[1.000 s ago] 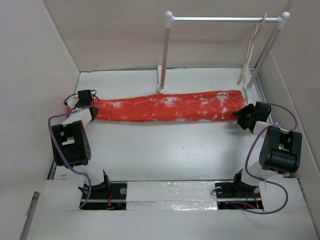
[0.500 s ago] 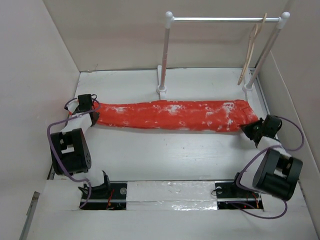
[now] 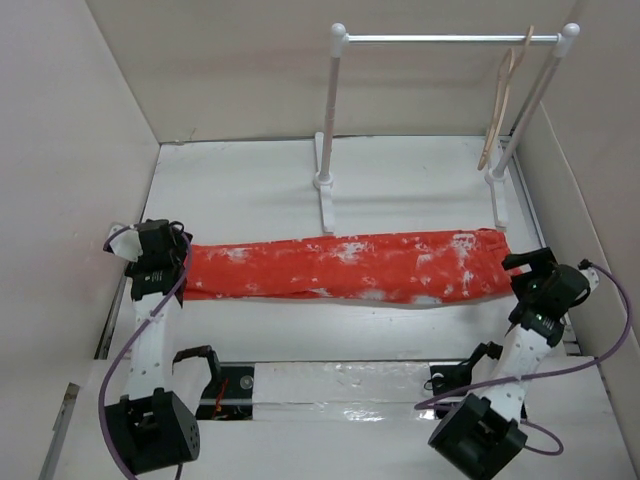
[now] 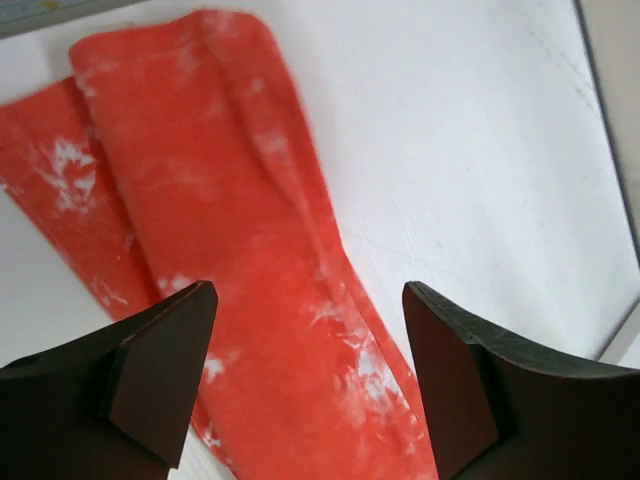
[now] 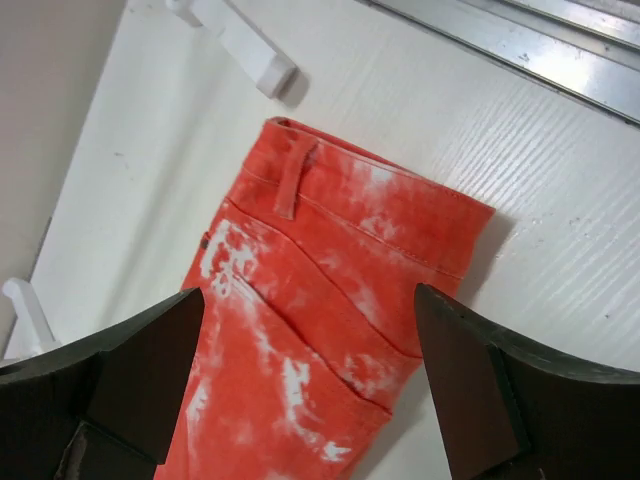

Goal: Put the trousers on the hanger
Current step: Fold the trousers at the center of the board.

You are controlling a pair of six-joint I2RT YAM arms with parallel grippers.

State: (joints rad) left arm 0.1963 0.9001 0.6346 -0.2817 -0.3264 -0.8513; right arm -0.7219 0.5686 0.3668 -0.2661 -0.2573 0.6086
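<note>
The trousers [image 3: 345,267] need to be folded toward the leg ends. My right gripper should pick them up next by the waistband end [image 3: 501,261] to do that.
The trousers [image 3: 345,267] lie flat in a long strip across the table, red-orange with white blotches. Their leg ends [image 4: 220,200] are at the left and the waistband with a belt loop [image 5: 330,260] at the right. My left gripper [image 3: 165,268] hovers open over the leg ends, the cloth showing between its fingers [image 4: 160,370]. Over the waistband end, my right gripper [image 3: 532,283] is likewise open and holds nothing. The hanger [image 3: 500,100], thin pale wood, hangs from the right end of the rack's bar.
A white-posted rack [image 3: 330,110] with a metal bar [image 3: 440,38] stands behind the trousers; one foot [image 5: 240,40] lies close to the waistband. Walls enclose the table on the left, right and back. Both arm bases sit at the near edge.
The trousers have slid toward the near edge with both grippers. Both grippers, shut on the cloth ends before, now stand open and have let go.
</note>
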